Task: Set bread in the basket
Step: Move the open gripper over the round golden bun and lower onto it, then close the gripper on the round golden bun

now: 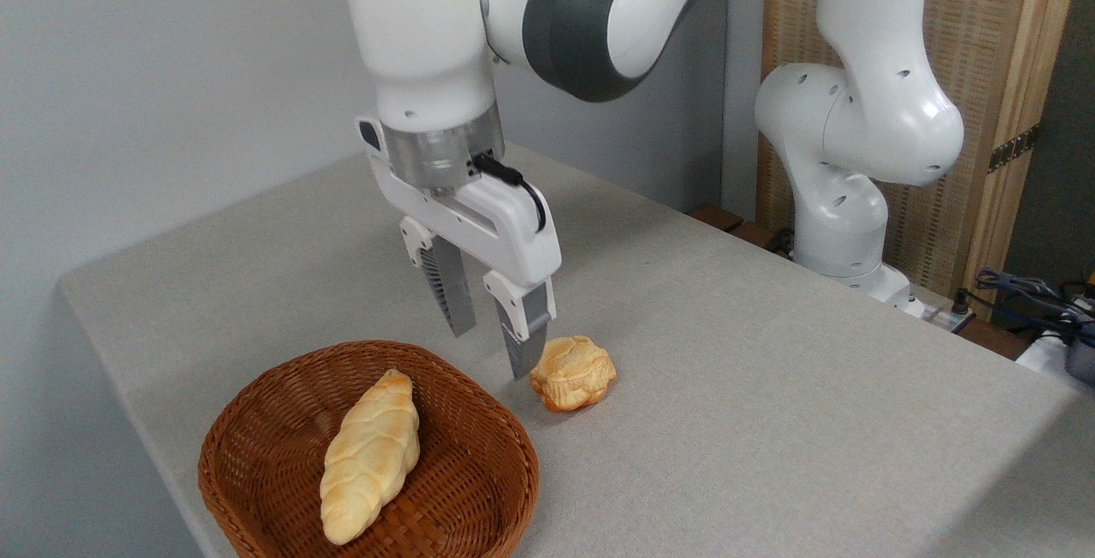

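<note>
I should next grab the small golden-brown bun across its lumpy body [593, 385] for the basket.
The bread [573, 373], a small golden-brown bun with a lumpy edge, lies on the grey table just right of the basket. The basket [492, 432] is brown woven wicker at the table's front left and holds a long pale braided loaf [371, 455]. My gripper [492, 353] hangs above the gap between basket and bun, open with nothing between its fingers. Its right fingertip [522, 365] appears just left of the bun; whether they touch is unclear.
The grey table [727, 370] stretches away to the right and back. The arm's white base [855, 198] stands at the back right, with cables [1035, 293] and a wooden screen [1009, 113] beyond it. The table's left edge runs close past the basket.
</note>
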